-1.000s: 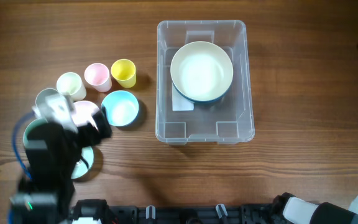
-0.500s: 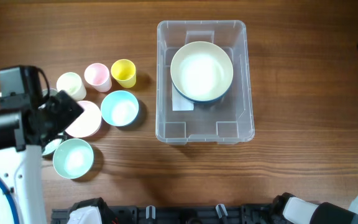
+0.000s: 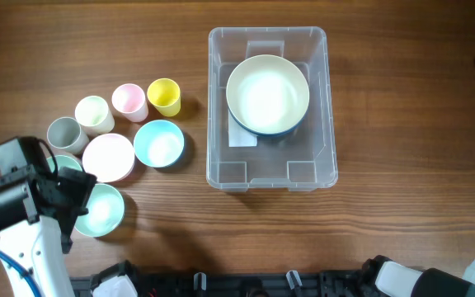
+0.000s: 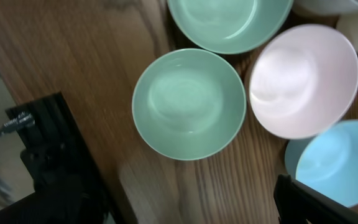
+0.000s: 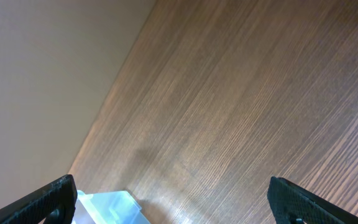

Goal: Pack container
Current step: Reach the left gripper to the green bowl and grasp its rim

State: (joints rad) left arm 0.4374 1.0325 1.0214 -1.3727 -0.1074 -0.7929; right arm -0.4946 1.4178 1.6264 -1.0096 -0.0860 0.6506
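Note:
I need my left gripper to grab the front green bowl by its rim next, so its base is free to go into the container (image 3: 331, 107).
The container (image 3: 331, 107) is a clear rectangular tub at the table's middle. It holds a large cream bowl with a dark blue outside (image 3: 267, 95), which lies over the white label. My left gripper (image 3: 76, 195) hangs open and empty beside a green bowl (image 3: 99, 209) at the front left. The left wrist view shows that green bowl (image 4: 189, 104) below the open gripper (image 4: 185, 208); both its fingers show. My right gripper (image 5: 182, 205) is wide open and empty over bare wood, with a container corner (image 5: 112, 208) at the view's lower edge.
Left of the tub stand grey (image 3: 63, 132), cream (image 3: 94, 113), pink (image 3: 129, 101) and yellow (image 3: 164, 96) cups. A pink bowl (image 3: 108, 157), a blue bowl (image 3: 159, 143) and a second green bowl (image 3: 66, 163) lie nearby. A black rig runs along the front edge (image 3: 221, 285).
My left arm has swung from over the left-hand cups and bowls to the front left, beside the green bowl. The grey cup and pink bowl now show fully. Nothing was picked up.

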